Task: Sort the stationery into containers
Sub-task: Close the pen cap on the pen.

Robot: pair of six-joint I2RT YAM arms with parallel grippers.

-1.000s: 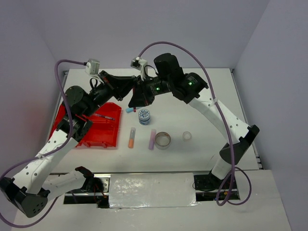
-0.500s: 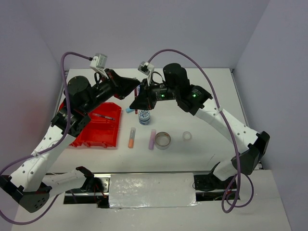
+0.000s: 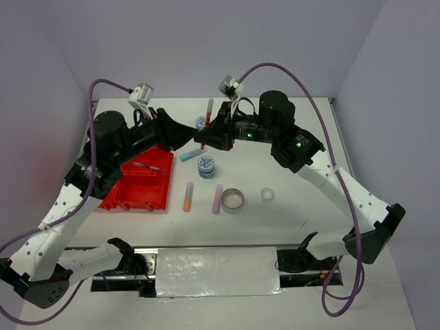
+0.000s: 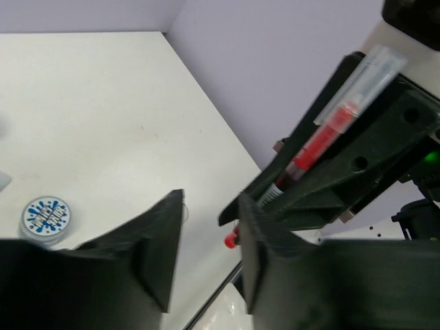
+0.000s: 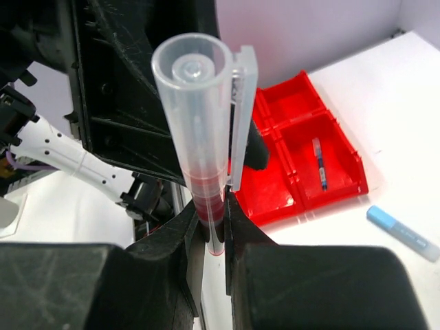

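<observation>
The red pen's body (image 3: 207, 120) is already inside its clear cap (image 3: 210, 104). My left gripper should grab the pen by that body next, so I can sort it into the red tray.
My right gripper (image 3: 204, 138) is shut on the red pen (image 3: 208, 113) and holds it in the air over the far middle of the table. In the right wrist view the pen (image 5: 203, 130), with its clear cap, stands up between my shut fingers (image 5: 242, 227). My left gripper (image 3: 185, 140) is open and empty, close beside the right one. In the left wrist view the pen (image 4: 328, 130) shows just past its open fingers (image 4: 161, 240). The red tray (image 3: 152, 194) lies at the left and holds the teal pen (image 3: 148, 166), which also shows in the right wrist view (image 5: 320, 165).
On the table lie a light-blue stick (image 3: 192, 155), two blue-patterned tubs (image 3: 206, 166) (image 3: 200, 122), an orange stick (image 3: 188, 196), a lilac stick (image 3: 218, 198), a grey tape ring (image 3: 232, 201) and a clear tape ring (image 3: 267, 194). One tub (image 4: 45, 214) shows in the left wrist view.
My right gripper has risen and turned with the red pen, which now points up and back. My left gripper has stayed about where it was, close to the right gripper.
</observation>
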